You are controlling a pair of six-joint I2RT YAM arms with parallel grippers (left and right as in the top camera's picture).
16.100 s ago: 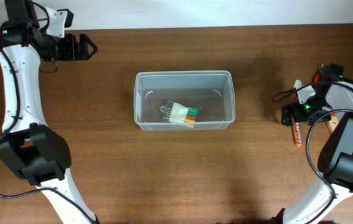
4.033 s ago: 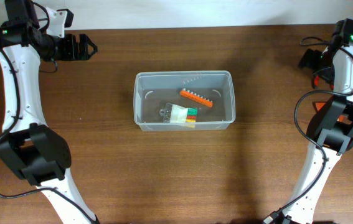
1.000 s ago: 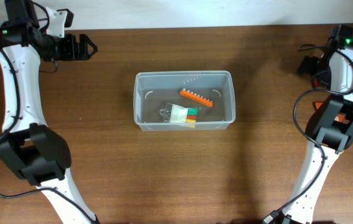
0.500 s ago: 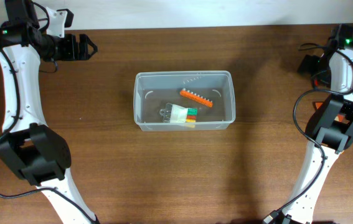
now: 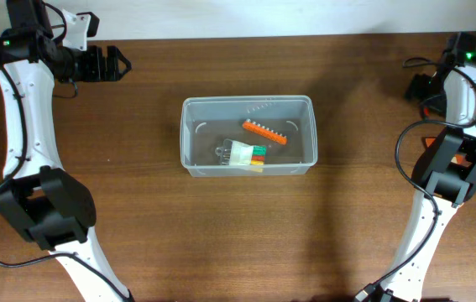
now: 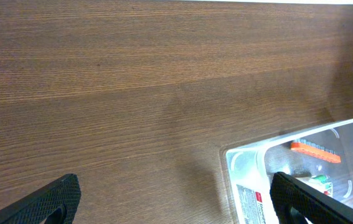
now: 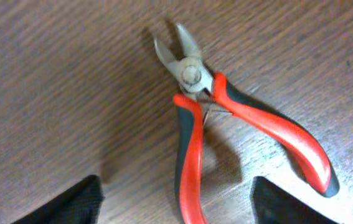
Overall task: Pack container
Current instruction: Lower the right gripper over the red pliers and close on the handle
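Observation:
I should close my right gripper on the pliers now. My fingers reach down on both sides of the pliers' steeper red-and-black handle, with one finger in the gap between the handles.
The clear plastic container (image 5: 248, 135) sits mid-table; it holds an orange toothed tool (image 5: 264, 132) and a white packet with coloured stripes (image 5: 246, 153). Its corner also shows in the left wrist view (image 6: 251, 180). My left gripper (image 5: 113, 65) is open and empty at the far left, well away from the container. My right gripper (image 5: 418, 86) is open at the far right, just above red-and-black-handled pliers (image 7: 201, 118) lying flat on the wood. In the right wrist view the fingertips (image 7: 176, 202) straddle only one of the pliers' handles without touching it.
The wooden table's back edge (image 5: 246, 35) runs along the top, close behind both grippers. The right arm's cable (image 5: 405, 143) loops along its forearm and wrist at the right.
Over the last second the right gripper has begun to close. Since 16 seconds ago the orange toothed tool has come to lie in the container and the right gripper has moved from mid right to the far right corner.

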